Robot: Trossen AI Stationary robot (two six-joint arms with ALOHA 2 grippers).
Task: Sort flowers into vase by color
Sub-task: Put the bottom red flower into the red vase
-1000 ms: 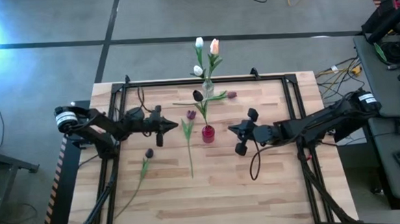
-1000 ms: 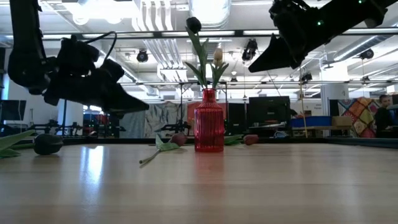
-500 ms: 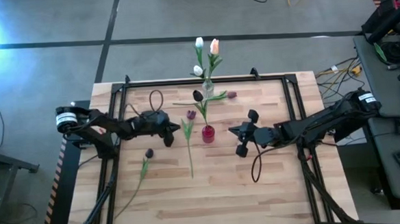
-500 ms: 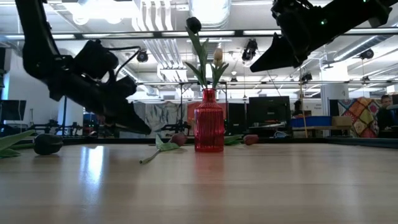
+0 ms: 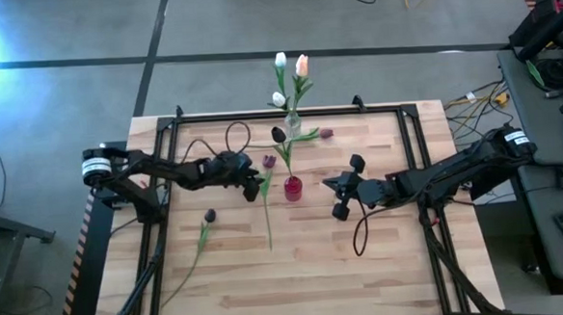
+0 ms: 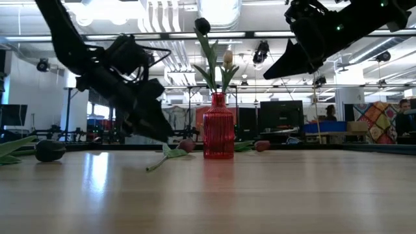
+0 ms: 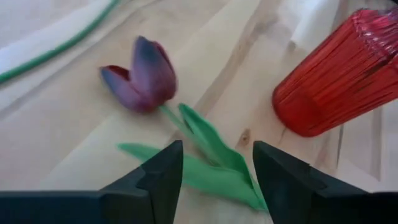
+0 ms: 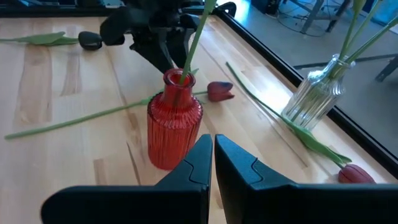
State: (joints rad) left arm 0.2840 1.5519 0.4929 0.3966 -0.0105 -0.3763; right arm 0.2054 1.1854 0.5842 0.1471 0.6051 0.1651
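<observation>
My left gripper is going to grab the purple tulip by its leafy stem (image 5: pixel 265 185) next, to sort it into the red vase (image 5: pixel 293 187) with the dark tulip.
A purple tulip (image 5: pixel 269 161) (image 7: pixel 140 74) lies flat on the table left of the red vase (image 5: pixel 293 187) (image 7: pixel 339 81). Its stem (image 5: pixel 268 221) runs toward the near edge. My left gripper (image 5: pixel 256 185) (image 7: pixel 217 177) is open and tipped down over its leaves (image 7: pixel 211 155), one finger on each side; I see no touch. The red vase holds one dark tulip (image 5: pixel 278 134). A clear vase (image 5: pixel 292 126) at the far edge holds white and peach tulips (image 5: pixel 301 65). My right gripper (image 5: pixel 325 182) (image 8: pixel 212 155) hovers shut to the right of the red vase.
A dark tulip (image 5: pixel 209 216) lies toward the near left, its stem running to the near-left corner. A maroon tulip (image 5: pixel 326 133) lies near the clear vase, its stem crossing to the left. A black frame (image 5: pixel 260 113) borders the table's far side.
My left gripper has gone toward the table's right edge and down to the purple tulip beside the red vase, tipping its fingers downward, and it has opened. The flowers and vases have stayed in place.
</observation>
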